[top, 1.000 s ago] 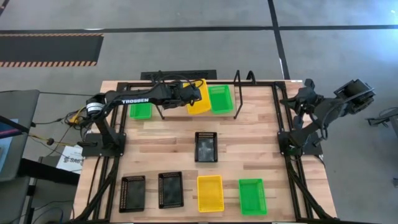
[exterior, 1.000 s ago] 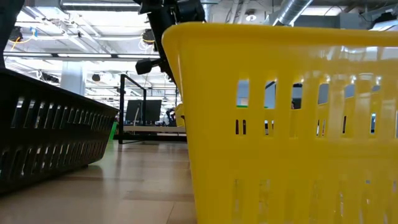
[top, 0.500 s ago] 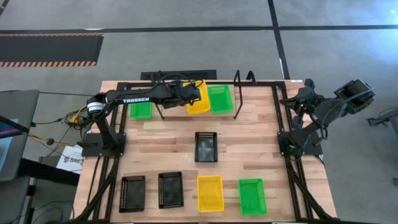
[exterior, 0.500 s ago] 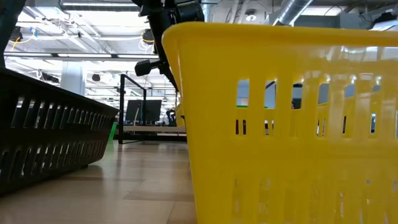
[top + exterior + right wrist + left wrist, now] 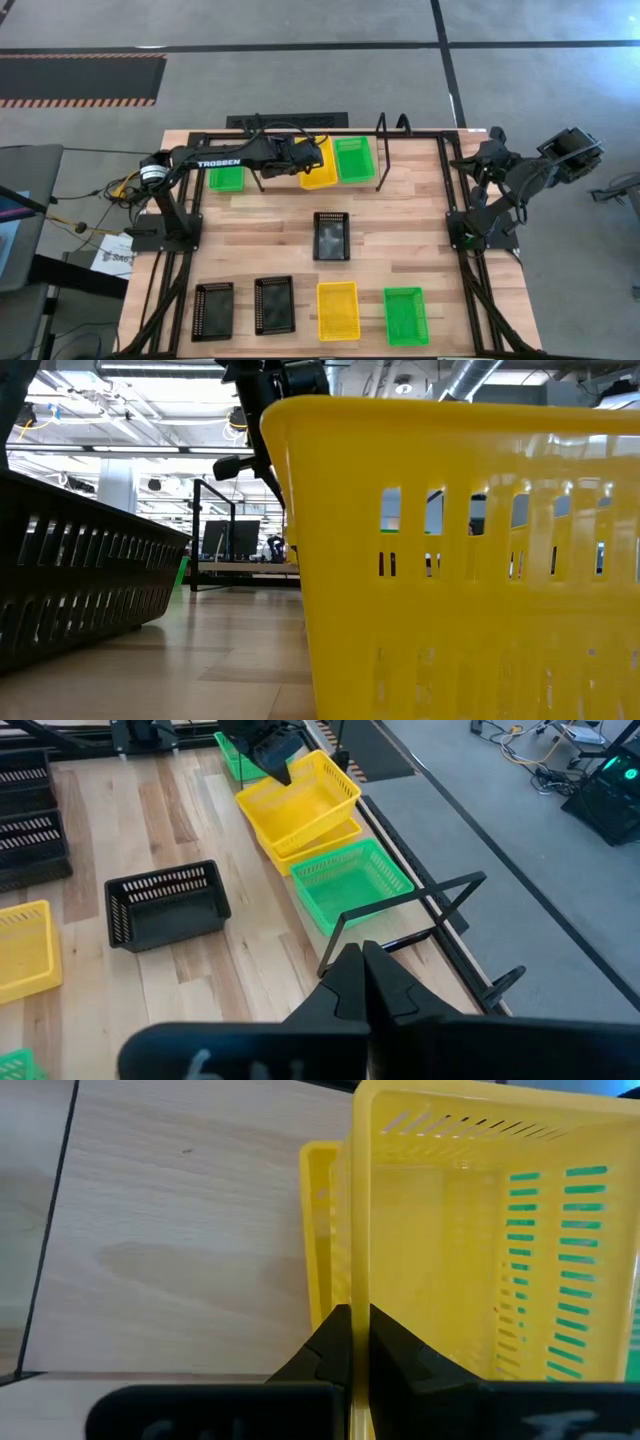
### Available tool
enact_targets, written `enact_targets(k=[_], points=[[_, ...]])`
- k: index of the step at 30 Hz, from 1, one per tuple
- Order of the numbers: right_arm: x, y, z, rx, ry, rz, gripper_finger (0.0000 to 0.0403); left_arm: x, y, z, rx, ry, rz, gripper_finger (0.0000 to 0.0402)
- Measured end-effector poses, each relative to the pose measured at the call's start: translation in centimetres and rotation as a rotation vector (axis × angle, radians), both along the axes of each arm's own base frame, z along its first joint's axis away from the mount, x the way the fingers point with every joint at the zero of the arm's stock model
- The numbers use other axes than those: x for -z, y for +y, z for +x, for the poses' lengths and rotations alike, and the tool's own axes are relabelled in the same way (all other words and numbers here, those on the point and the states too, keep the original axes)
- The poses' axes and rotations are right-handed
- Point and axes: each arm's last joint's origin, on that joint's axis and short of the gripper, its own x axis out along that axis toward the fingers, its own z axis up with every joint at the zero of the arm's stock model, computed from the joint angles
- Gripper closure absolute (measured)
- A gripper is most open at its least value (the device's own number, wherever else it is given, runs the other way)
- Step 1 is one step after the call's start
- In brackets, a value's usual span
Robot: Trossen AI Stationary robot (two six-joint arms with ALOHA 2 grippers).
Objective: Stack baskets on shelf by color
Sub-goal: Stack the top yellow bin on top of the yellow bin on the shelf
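My left gripper releases the upper yellow basket now, since the upper yellow basket's lower part (image 5: pixel 445 1270) sits in the lower basket's rim (image 5: pixel 312 1210) and the upper basket would settle nested.
My left gripper (image 5: pixel 303 158) reaches over the shelf (image 5: pixel 380 165) at the table's far edge and is shut on a yellow basket (image 5: pixel 320 160). That basket tilts above a second yellow basket (image 5: pixel 315 845) standing on the shelf. A green basket (image 5: pixel 354 158) stands right of them on the shelf, and another green one (image 5: pixel 226 178) sits by the shelf's left end. A black basket (image 5: pixel 331 235) stands mid-table. Along the near edge stand two black baskets (image 5: pixel 243 307), a yellow one (image 5: pixel 338 310) and a green one (image 5: pixel 405 315). My right gripper (image 5: pixel 360 960) waits shut at the far right. My left gripper pinches the upper yellow basket's long left wall (image 5: pixel 357 1260), one finger inside the basket and one outside. The fingers come from above and from the table's left. The basket hangs tilted, its lower part set into the second yellow basket (image 5: pixel 318 1230) beneath.
The shelf's upright black loops (image 5: pixel 400 915) stand at both ends of the basket row. Bare wooden tabletop (image 5: pixel 400 240) lies between the shelf and the near row. In the low view a yellow basket (image 5: pixel 460 560) and a black one (image 5: pixel 80 560) block most of the sight.
My left gripper has shifted slightly toward the table's left and near side with the yellow basket. The basket has turned a little, more in line with the yellow one under it.
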Motion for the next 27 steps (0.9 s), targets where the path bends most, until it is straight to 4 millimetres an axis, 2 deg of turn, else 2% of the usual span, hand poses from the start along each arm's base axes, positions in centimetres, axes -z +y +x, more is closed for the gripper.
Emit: enact_targets(k=[22,27], points=[[-0.04,0.02,0.04,-0.001,-0.005,0.002,0.0402,0.01,0.0,-0.02,0.035,0.021,0.007,0.0401],[-0.04,0.02,0.03,-0.001,-0.005,0.002,0.0402,-0.05,0.04,0.08,0.054,0.022,0.021,0.0378]])
